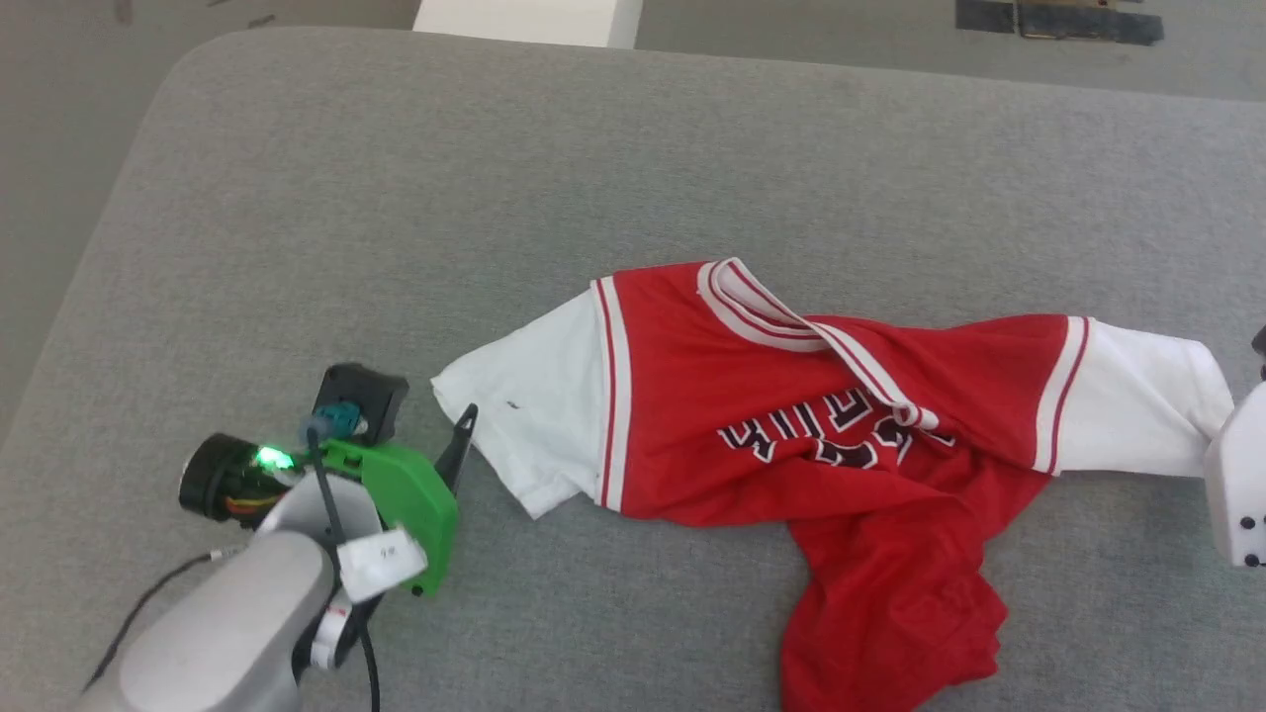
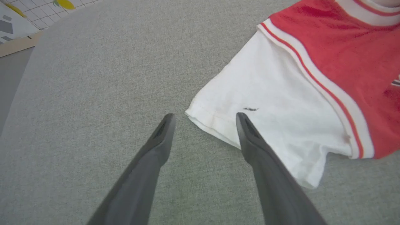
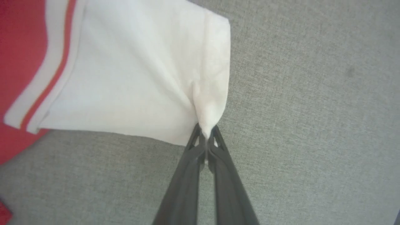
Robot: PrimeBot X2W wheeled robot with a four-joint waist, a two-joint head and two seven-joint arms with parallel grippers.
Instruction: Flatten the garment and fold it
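The white sleeve (image 1: pixel 540 398) is lying flat and its hem edge is open to the gripper's fingers, so the left gripper should next grab the garment by that sleeve hem (image 1: pixel 446 400).
The garment (image 1: pixel 791 435), a red jersey with white sleeves and striped trim, lies crumpled on the grey cushion, its body bunched toward the front. My left gripper (image 2: pixel 204 120) is open over the hem of the left white sleeve (image 2: pixel 265 103), one finger over the cloth and one over bare cushion; a dark fingertip (image 1: pixel 463 435) of it shows in the head view. My right gripper (image 3: pixel 206 132) is shut on the hem corner of the right white sleeve (image 3: pixel 140 72), pinching the cloth into a point. The right wrist's pale housing (image 1: pixel 1236 485) sits at the sleeve's end.
The grey cushion (image 1: pixel 495 198) spreads wide behind and left of the garment, with its rounded edge at the far left. A white block (image 1: pixel 529 20) and floor lie beyond the back edge. A white gridded surface with printed lemons (image 2: pixel 18 18) shows past the cushion.
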